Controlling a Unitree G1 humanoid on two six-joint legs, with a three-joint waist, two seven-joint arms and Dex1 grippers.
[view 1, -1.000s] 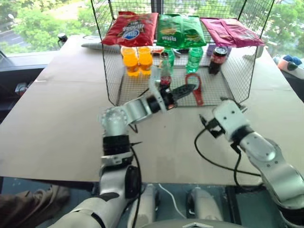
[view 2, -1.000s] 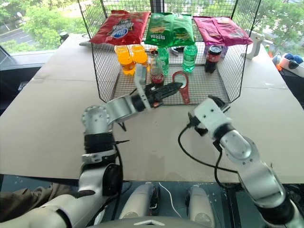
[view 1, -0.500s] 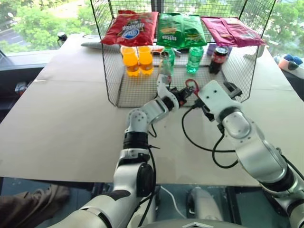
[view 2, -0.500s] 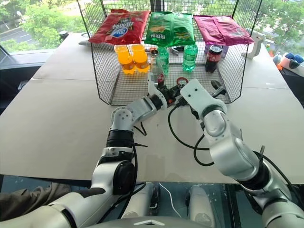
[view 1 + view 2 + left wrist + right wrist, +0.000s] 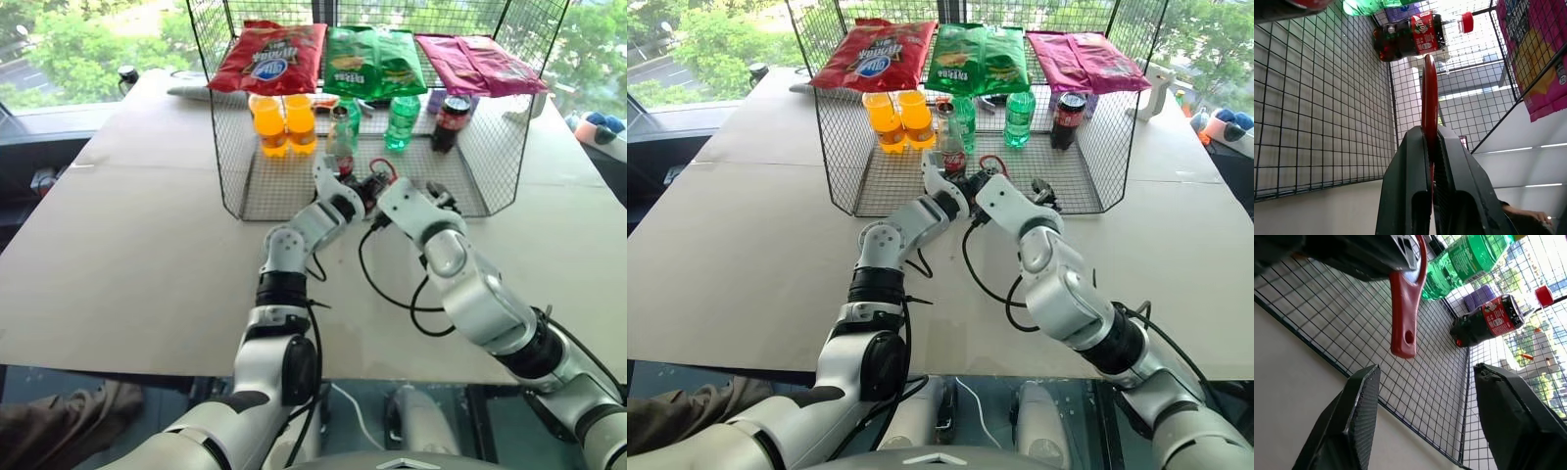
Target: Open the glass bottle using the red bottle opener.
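I need to grab the red bottle opener next with my right gripper by its free-hanging handle (image 5: pixel 1405 323), because my left gripper's fingers cover the opener's ring end.
The red bottle opener (image 5: pixel 1429 98) is clamped edge-on between the fingers of my left gripper (image 5: pixel 1429 129), which is shut on it at the open front of the wire basket. The glass bottle (image 5: pixel 951 152), dark cola with a red label, stands upright just behind that gripper (image 5: pixel 965 186). My right gripper (image 5: pixel 1425 372) is open, close on the right of the left one. The opener's handle (image 5: pixel 1405 318) hangs just ahead of the right gripper's fingertips, and nothing sits between them.
The wire basket (image 5: pixel 230 186) also holds two orange bottles (image 5: pixel 284 122), green bottles (image 5: pixel 401 119) and a stubby dark cola bottle (image 5: pixel 449 122). Chip bags (image 5: pixel 269 57) lie on its top. A black cable (image 5: pixel 392 294) loops over the brown table (image 5: pixel 127 264).
My right arm has swung in from the table's right side to the basket front, beside the opener. My left forearm has shifted and turned while still gripping the opener.
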